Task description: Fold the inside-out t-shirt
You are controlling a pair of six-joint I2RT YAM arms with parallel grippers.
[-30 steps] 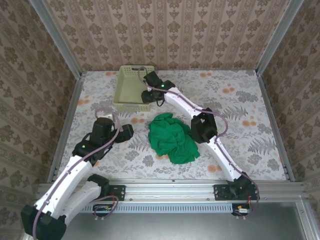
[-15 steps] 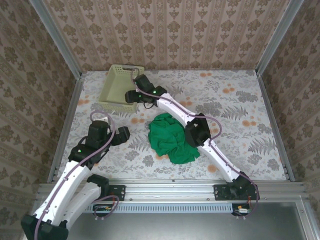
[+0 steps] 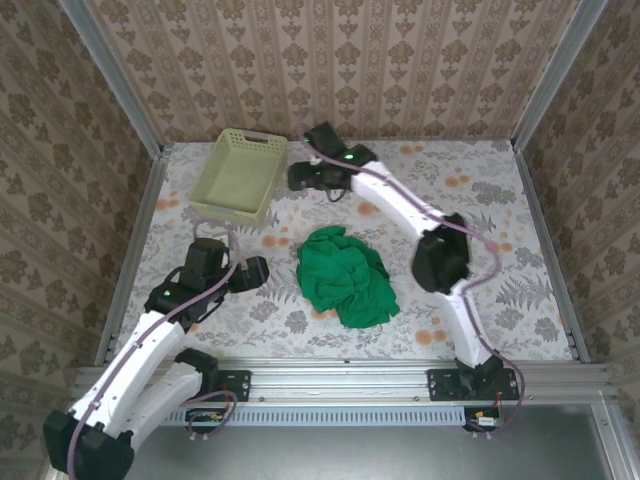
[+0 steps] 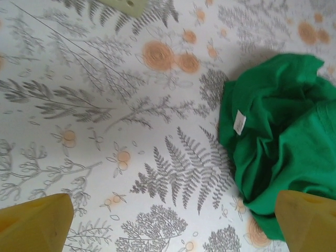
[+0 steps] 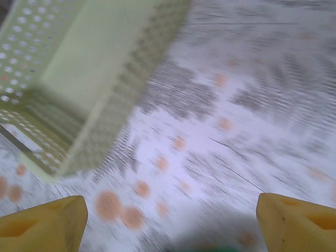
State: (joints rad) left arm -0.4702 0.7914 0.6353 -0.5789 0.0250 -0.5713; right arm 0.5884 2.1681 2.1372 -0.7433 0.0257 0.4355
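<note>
The left gripper reaches the inside-out t-shirt point(image 3: 345, 278) next and grabs the heap's nearest edge. That leaves the rest free to spread out for folding.
The inside-out t-shirt point(image 3: 345, 278) lies crumpled in a bright green heap in the middle of the table. The left wrist view has it at the right point(image 4: 283, 142), with a small white tag point(image 4: 239, 122) showing. My left gripper point(image 3: 262, 270) hovers just left of the heap, and its yellow fingers point(image 4: 37, 223) stand wide open point(image 4: 172, 223) over bare table. Far back, my right gripper point(image 3: 293, 177) hangs just right of the basket, open point(image 5: 170, 218), with nothing between its fingers point(image 5: 302, 220).
A pale yellow-green lattice basket point(image 3: 240, 172) stands at the back left near the wall, and its side wall point(image 5: 131, 100) is blurred in the right wrist view. Metal rails edge the floral table point(image 3: 500, 220).
My right gripper has opened and let go of the basket, then pulled back to the right. The basket slid left and now stands alone. The left arm barely shifted.
</note>
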